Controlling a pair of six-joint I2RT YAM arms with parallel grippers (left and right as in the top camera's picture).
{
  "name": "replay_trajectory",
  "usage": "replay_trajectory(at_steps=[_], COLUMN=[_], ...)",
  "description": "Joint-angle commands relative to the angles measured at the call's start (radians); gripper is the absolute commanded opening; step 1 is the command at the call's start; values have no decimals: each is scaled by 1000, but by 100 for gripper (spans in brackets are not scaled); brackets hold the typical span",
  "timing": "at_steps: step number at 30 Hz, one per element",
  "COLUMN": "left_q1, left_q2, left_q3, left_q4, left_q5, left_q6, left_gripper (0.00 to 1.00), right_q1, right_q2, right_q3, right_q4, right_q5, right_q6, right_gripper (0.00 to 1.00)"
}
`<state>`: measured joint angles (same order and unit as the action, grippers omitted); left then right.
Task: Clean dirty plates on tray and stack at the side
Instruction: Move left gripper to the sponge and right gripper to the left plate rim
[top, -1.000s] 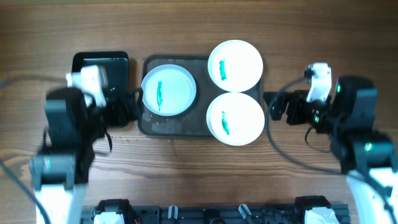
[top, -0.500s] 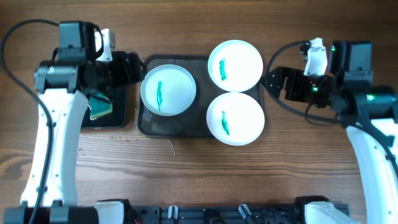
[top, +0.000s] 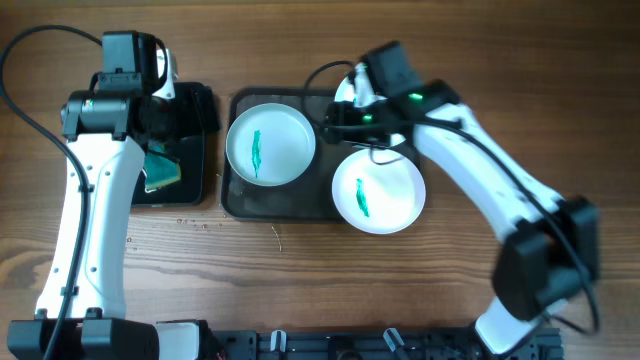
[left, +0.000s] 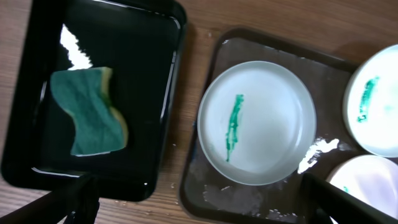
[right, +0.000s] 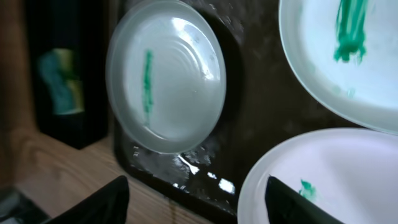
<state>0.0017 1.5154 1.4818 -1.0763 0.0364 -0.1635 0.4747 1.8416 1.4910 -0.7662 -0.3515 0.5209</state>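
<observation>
Next, my left gripper should pinch the green sponge by the middle of its green top (top: 160, 168) (left: 88, 112). That leaves the sponge's yellow bottom to clean plates.
Three white plates with teal-green smears lie on the dark grey tray (top: 280, 205). The left plate (top: 270, 145) lies flat on it. The near right plate (top: 378, 192) overhangs the front edge. My right arm covers most of the far right plate (right: 348, 56) from above. My right gripper (top: 330, 118) hovers over the tray's middle, between the left plate (right: 165, 74) and the right ones, open with nothing between its fingers. My left gripper (top: 200, 115) is open above the gap between the black container and the tray (left: 249, 193), near the left plate (left: 256, 121).
A glossy black container (top: 165, 145) stands left of the tray and holds a green sponge (left: 87, 112) with a yellow underside. Crumbs lie on the wood (top: 200, 225) in front of it. White residue marks the tray floor (left: 320, 149).
My right arm has swung left from the table's right side to over the tray, and its jaws have narrowed somewhat. My left arm moved toward the back, high by the black container, and then held still.
</observation>
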Motion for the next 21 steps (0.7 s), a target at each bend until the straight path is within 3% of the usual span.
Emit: replay_trajectory(at_steps=[1,8,17,21], left_q1=[-4,-5,-4,7], left_q2=[0,0,22,48], left_q3=[19,19,16,16], left_q4=[-2,-1,-2,6], left_q5=[-56,-56,-57,-89], left_q6=[-5,-5,-6,-77], left_gripper=[100,100,100,100], right_q1=[56,72,101,111], right_q2=[152,317,388,429], right_q3=[159,192,189,189], right_q4=[-12,75,127,122], right_q5=[167,198,201,203], right_q6=[84,77,37,60], right_gripper=[61,45,26,14])
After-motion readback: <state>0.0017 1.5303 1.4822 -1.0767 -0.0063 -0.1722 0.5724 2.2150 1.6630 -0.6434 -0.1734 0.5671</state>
